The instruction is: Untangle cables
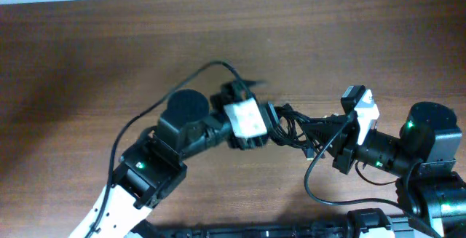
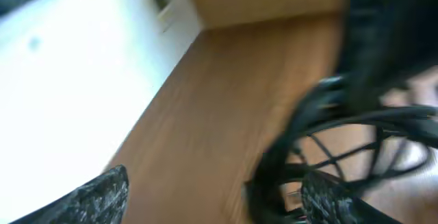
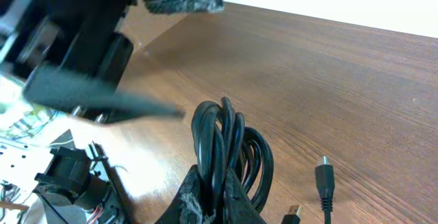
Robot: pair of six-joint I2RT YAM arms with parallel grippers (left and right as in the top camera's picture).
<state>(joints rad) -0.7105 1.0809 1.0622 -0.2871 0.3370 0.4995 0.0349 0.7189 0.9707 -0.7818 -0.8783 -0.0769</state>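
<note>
The left gripper will next grab the free cable loops that stand beyond the right gripper's pinch to untangle the cables, and the plug ends will stay loose.
The cables [image 1: 290,127] are a bunch of thin black loops held up over the wooden table between my two arms. My right gripper [image 1: 324,132] is shut on several strands of the bundle. In the right wrist view its fingers [image 3: 220,195] pinch the loops [image 3: 233,138], which stand up above them. Two loose plug ends [image 3: 324,178] lie to the right. My left gripper [image 1: 269,125] is at the left side of the bundle. Its view is blurred, with the fingers [image 2: 215,193] wide apart. Cable loops [image 2: 342,148] are next to the right finger.
The left arm's black gripper body [image 3: 82,59] fills the upper left of the right wrist view. A thicker black arm wire [image 1: 145,114] arcs over the table on the left. A white wall [image 2: 68,80] borders the table's far edge.
</note>
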